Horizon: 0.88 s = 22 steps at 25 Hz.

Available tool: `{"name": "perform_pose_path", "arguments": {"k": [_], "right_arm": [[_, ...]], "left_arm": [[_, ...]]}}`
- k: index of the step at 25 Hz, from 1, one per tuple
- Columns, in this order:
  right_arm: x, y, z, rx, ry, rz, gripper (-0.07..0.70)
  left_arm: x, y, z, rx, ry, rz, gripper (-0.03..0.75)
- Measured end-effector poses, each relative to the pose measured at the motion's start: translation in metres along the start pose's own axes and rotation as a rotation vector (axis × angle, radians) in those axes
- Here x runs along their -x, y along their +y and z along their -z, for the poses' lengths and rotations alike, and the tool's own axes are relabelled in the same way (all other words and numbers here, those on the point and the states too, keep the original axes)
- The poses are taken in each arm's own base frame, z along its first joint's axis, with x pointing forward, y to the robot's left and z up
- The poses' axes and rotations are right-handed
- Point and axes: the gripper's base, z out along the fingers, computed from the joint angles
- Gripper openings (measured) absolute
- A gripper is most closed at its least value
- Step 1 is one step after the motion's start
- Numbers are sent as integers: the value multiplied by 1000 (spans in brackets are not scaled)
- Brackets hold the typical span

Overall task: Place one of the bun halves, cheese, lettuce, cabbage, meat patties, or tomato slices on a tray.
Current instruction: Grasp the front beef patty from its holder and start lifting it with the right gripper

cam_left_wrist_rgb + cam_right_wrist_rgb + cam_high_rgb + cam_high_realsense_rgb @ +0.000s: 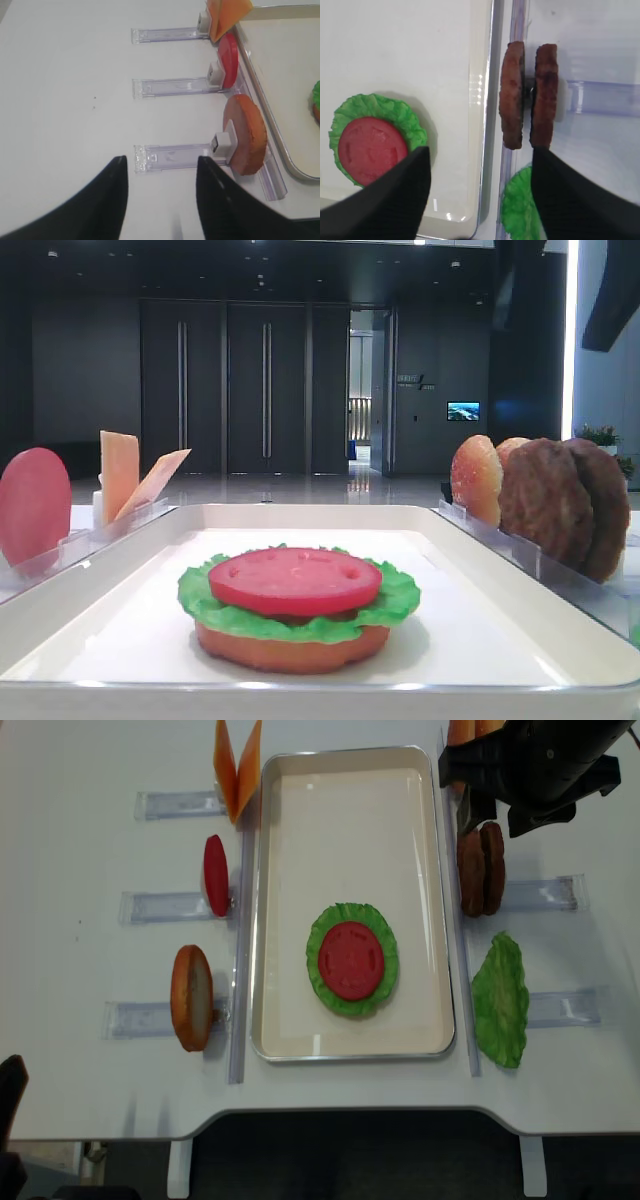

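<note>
Next, my right gripper grabs the meat patty across its flat sides at the patty's upright edge (471, 870), since the patties stand on edge (482, 868) close together in the rack.
On the white tray (270, 870) lies a flat bun base (290, 648) with lettuce (325, 982) and a tomato slice (351, 960) stacked on it. Two meat patties (512, 95) stand on edge in a clear rack to the right of the tray. My right gripper (480, 150) is open and empty, hovering above the tray rim, just short of the patties. My left gripper (161, 160) is also open and empty over bare table, left of a standing bun half (245, 135). More lettuce is in view.
Left racks hold cheese (237, 765), a tomato slice (215, 875) and a bun half (190, 997). More bun halves (477, 478) stand behind the patties, and a loose lettuce leaf (500, 1000) lies right of the tray. My right arm (530, 765) hangs over the far right.
</note>
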Motion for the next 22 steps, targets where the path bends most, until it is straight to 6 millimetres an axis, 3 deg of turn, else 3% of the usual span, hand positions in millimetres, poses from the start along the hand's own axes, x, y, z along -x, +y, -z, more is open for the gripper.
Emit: {"name": "perform_pose_path", "arguments": {"k": [10,22], "right_arm": [[12,27,-16,14,20,53,422],[17,22,-26,-69,19,92,423]], "left_arm": [[0,0,0,0,0,0,345],[0,0,0,5,0,-4,345]]}}
